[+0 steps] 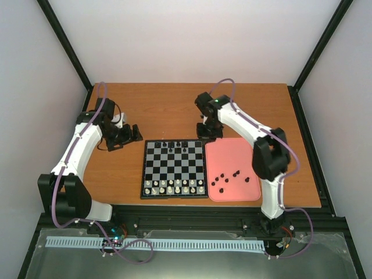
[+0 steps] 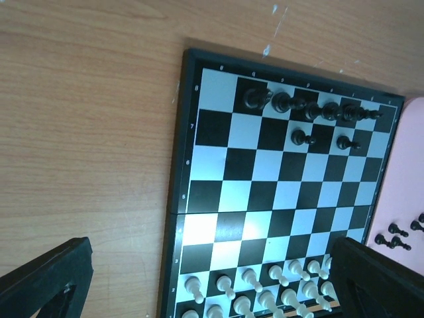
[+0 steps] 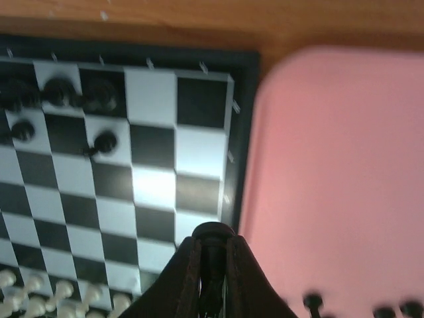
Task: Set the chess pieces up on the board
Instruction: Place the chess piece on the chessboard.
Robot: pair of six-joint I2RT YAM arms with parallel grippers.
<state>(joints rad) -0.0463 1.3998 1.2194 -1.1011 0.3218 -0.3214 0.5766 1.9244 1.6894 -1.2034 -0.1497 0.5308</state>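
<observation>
The robot's right gripper should keep holding the black piece and move it about 6 cm to the left and about 6 cm down to the free light far-row square before letting go, because the piece is still above the board's edge.
The board (image 1: 143, 174) lies mid-table, with several black chess pieces (image 1: 174, 143) along its far row and two more one row nearer. My right gripper (image 1: 208, 131) hangs over the board's far right corner, beside the pink tray. In the right wrist view this gripper (image 3: 213, 246) is shut on a black chess piece (image 3: 213, 232) above the board's right edge (image 3: 248, 132). My left gripper (image 1: 131, 135) stands open over bare wood left of the board. Its wrist view shows its fingers (image 2: 46, 278) spread wide with nothing held, above bare wood left of the board (image 2: 179, 165) and the black pieces (image 2: 311, 109).
The pink tray (image 1: 232, 157) right of the board holds several loose black pieces (image 1: 229, 177), also visible from the wrists (image 3: 311, 303) (image 2: 397, 235). White pieces (image 1: 174, 186) fill the board's two near rows. White walls and a black frame surround the wooden table.
</observation>
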